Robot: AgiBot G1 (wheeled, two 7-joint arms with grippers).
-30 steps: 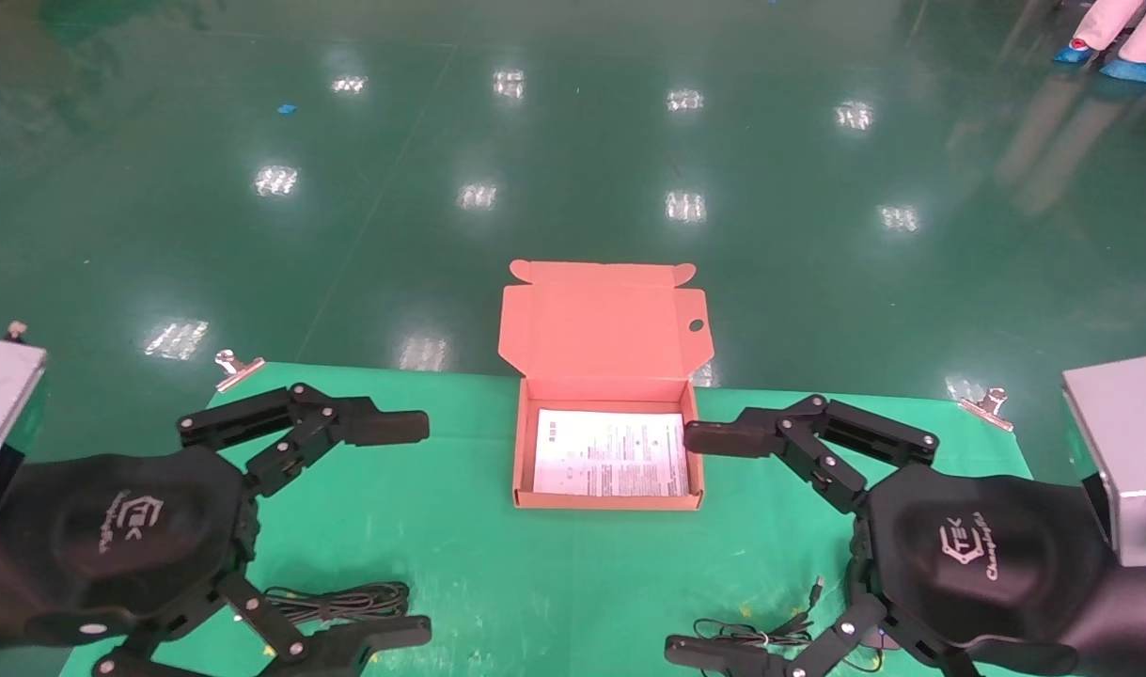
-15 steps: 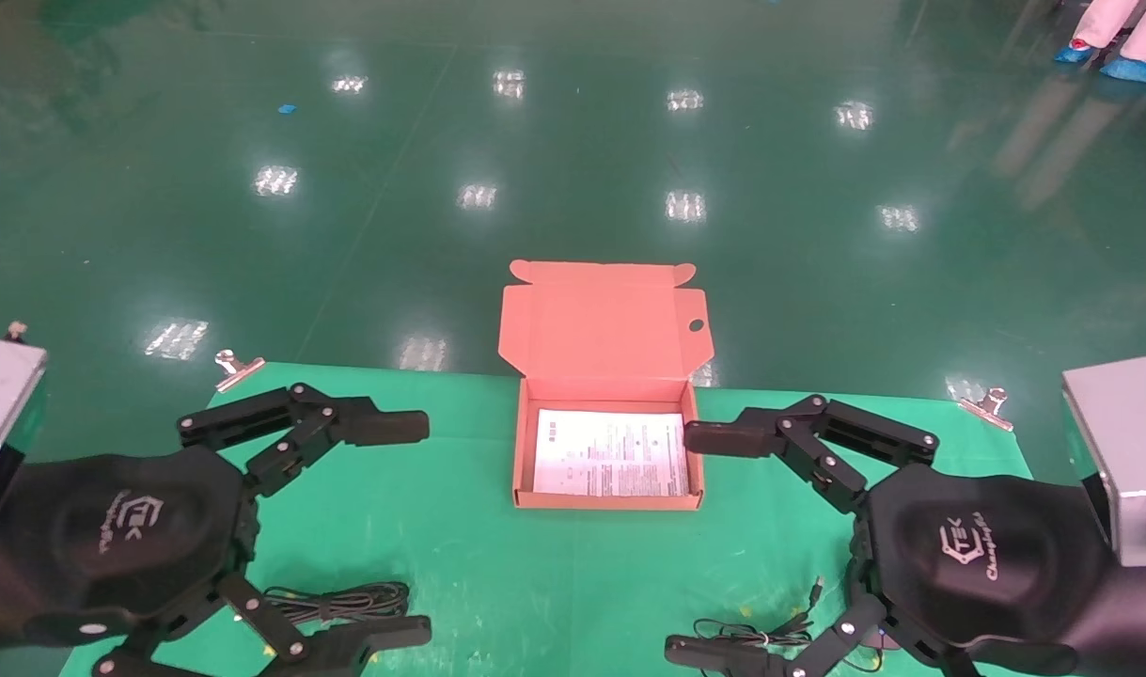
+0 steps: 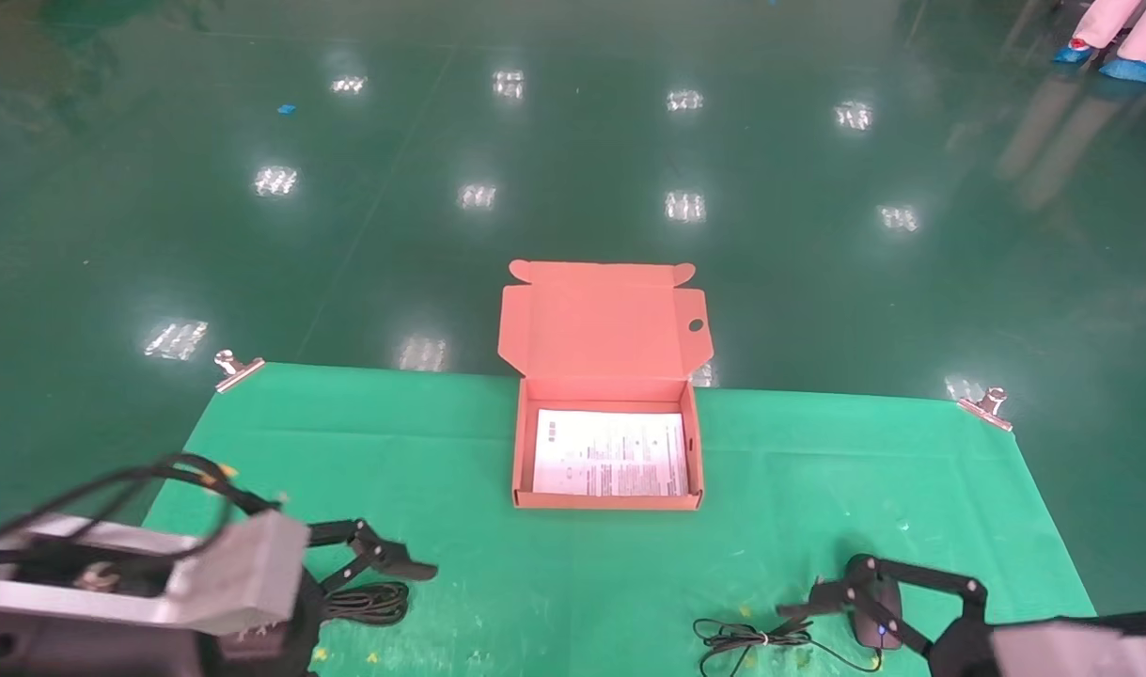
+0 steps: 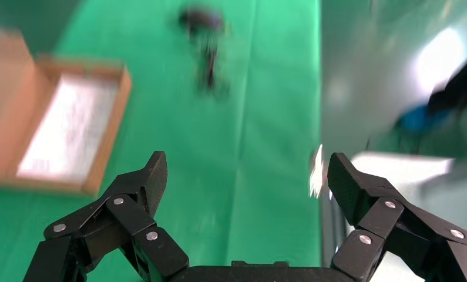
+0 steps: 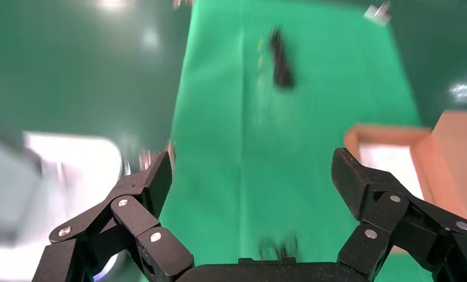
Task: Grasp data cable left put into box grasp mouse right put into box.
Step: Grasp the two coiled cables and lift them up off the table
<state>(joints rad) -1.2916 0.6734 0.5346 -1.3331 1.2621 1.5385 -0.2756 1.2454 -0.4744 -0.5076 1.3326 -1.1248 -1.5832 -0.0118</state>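
I will grip the data cable around its middle [image 3: 360, 604] with my left gripper next, because the cable lies in a long bundle with slack loops at its end [image 3: 396, 603].
The salmon-orange box [image 3: 525, 451] stands open at the table's middle back, a white printed sheet inside, its lid up. The looped black data cable [image 3: 370, 602] lies at the front left. My left gripper [image 3: 377, 590] is open, well above the table near the cable; one finger [image 3: 389, 561] reaches over it. The black mouse [image 3: 875, 622] lies at the front right, its thin cord [image 3: 751, 639] bunched to its left. My right gripper [image 3: 840, 632] is open and well above the mouse. In the left wrist view the jaws [image 4: 247, 176] stand wide apart and empty. In the right wrist view the jaws [image 5: 251, 173] do too.
A green cloth [image 3: 460, 527] covers the table, held by metal clips at the back left [image 3: 236, 368] and back right [image 3: 986, 407]. Beyond it is glossy green floor. The box also shows in the left wrist view [image 4: 110, 147] and the right wrist view [image 5: 360, 132].
Both arms have dropped from a raised pose close to the camera down toward the table's front edge, the left by the cable and the right by the mouse. Both grippers stay open.
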